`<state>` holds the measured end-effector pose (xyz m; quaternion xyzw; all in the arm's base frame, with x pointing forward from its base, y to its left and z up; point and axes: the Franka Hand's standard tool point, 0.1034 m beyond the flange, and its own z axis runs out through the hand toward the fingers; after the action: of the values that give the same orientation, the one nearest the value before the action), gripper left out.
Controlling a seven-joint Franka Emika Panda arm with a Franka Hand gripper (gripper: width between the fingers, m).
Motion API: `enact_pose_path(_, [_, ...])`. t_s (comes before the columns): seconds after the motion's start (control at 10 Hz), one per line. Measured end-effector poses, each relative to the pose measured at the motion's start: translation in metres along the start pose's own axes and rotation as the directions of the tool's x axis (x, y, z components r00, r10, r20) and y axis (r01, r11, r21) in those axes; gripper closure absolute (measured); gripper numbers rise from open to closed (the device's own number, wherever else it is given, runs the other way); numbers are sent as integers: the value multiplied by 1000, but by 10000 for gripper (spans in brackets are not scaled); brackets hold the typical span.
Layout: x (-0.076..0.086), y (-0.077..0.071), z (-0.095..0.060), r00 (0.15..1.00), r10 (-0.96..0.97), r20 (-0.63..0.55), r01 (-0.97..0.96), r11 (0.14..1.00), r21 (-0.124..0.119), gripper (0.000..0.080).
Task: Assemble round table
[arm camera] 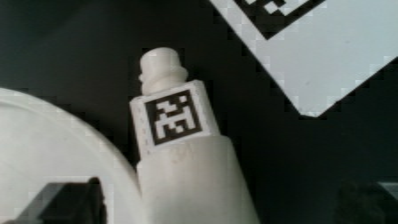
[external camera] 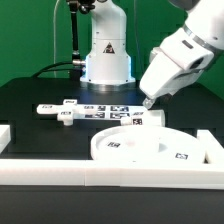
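Note:
My gripper's fingers are not yet around the cylinder beside the round disc but still above the cylinder's thick body, so my gripper needs to move about 3 cm lower before it closes.
The short thick cylinder [arm camera: 178, 140] carries a square tag and ends in a narrow threaded tip. In the wrist view it lies below the fingers of my gripper [arm camera: 219, 206]. The dark left finger [arm camera: 63, 200] stands apart from its side, and the jaws are open above it. In the exterior view my gripper [external camera: 146, 100] is tilted down near the table, just behind the large rimmed round disc [external camera: 140, 146], and the cylinder shows below it. The disc's rim [arm camera: 36, 140] curves right beside the cylinder. The flat cross-shaped piece [external camera: 65, 111] lies apart at the exterior view's left.
The marker board [external camera: 117, 111] lies flat behind the disc, and its corner shows in the wrist view [arm camera: 320, 45]. White border bars run along the front [external camera: 100, 172] and the left edge [external camera: 5, 135]. The robot base [external camera: 106, 55] stands at the back.

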<state>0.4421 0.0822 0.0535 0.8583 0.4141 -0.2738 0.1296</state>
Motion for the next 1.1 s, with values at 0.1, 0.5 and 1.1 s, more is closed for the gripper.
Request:
enact_pose_path(0.1, [1,-3,1,997,-11,75,10,1000,12,150])
enact_pose_path(0.5, [7,2,6,952,-32,305,13,998,64,150])
enact_pose_path(1.1, [22,17,13,955,-57,291,35,996,80,150])
